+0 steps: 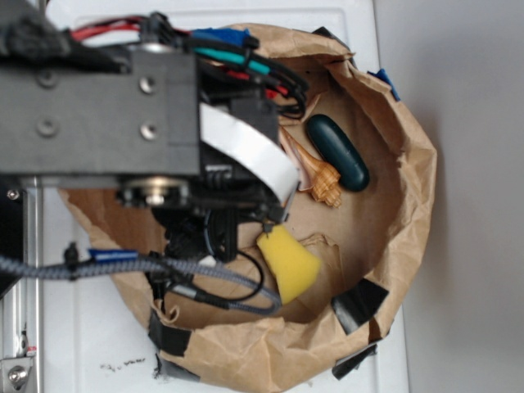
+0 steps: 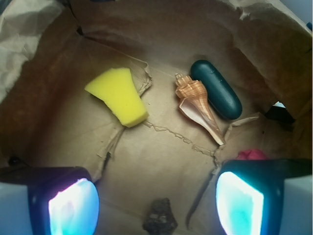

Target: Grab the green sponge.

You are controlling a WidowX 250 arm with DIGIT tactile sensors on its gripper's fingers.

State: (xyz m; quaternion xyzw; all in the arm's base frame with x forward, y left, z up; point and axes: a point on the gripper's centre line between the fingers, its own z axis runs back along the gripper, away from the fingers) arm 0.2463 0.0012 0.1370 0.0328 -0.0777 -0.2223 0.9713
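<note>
My gripper should grab the sponge [image 2: 120,96] by its long sides next, to pick it up off the brown paper bottom of the bag.
The sponge [image 2: 120,96] is a bright yellow foam wedge lying on the brown paper floor of the bag, up and left of centre in the wrist view; in the exterior view the sponge [image 1: 288,262] pokes out just right of the arm. My gripper [image 2: 156,205] hangs above the bag floor, open, with its glowing pads [image 2: 73,208] wide apart and nothing between them. The sponge lies well ahead of the left pad, untouched. In the exterior view the arm hides the jaws.
A tan spiral seashell [image 2: 196,105] and a dark green capsule [image 2: 216,88] lie right of the sponge. A dark lumpy rock [image 2: 160,221] sits on the floor between the pads. Something red [image 2: 252,154] peeks behind the right finger. Crumpled paper bag walls [image 1: 409,188] ring everything.
</note>
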